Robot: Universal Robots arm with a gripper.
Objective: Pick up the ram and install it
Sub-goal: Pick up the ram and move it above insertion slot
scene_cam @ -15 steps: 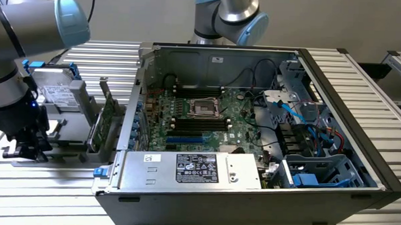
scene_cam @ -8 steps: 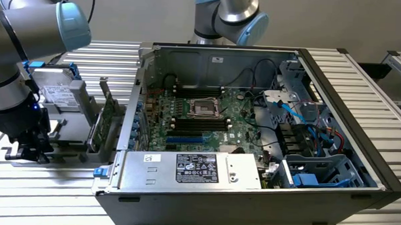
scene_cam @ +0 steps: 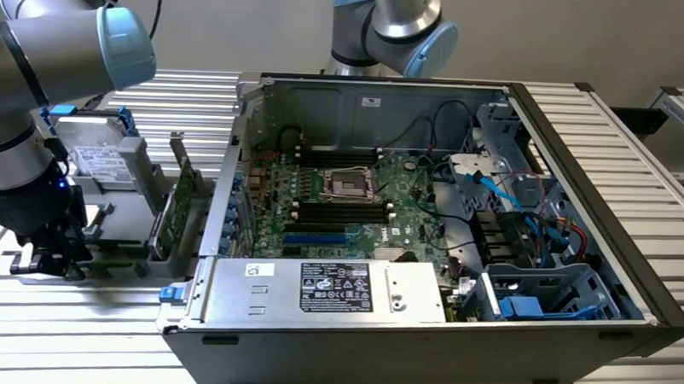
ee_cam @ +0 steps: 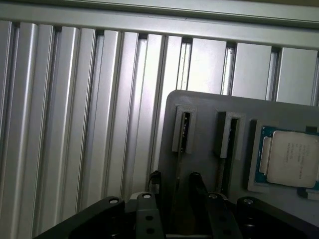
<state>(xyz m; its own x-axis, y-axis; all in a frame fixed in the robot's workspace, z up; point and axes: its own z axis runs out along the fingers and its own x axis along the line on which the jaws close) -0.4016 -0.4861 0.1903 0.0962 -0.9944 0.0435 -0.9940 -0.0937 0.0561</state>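
The ram's end is inside a grey slot block [ee_cam: 184, 129]. The ram has finger room on both sides at its exposed middle [ee_cam: 176, 185], so my gripper needs to grab it there next.
The ram [ee_cam: 178, 149] stands on its edge in a slot of the grey holder [ee_cam: 209, 104], seen from above as a thin dark strip. My gripper [ee_cam: 175, 178] is down over it, with one fingertip on each side of the strip and a gap showing on both sides, so it is open and holds nothing. In the exterior view the gripper [scene_cam: 44, 254] hangs low over the holder [scene_cam: 112, 256] at that view's left, beside the open computer case [scene_cam: 571, 166]. The motherboard [scene_cam: 342, 200] lies inside the case with its long black memory slots [scene_cam: 341, 213] uncovered.
A second slot [ee_cam: 227, 134] and a processor chip [ee_cam: 289, 159] sit in the same holder. A silver hard drive [scene_cam: 98, 154] and a green expansion card [scene_cam: 184, 204] stand upright between my arm and the case. A second arm [scene_cam: 394, 27] rises behind the case.
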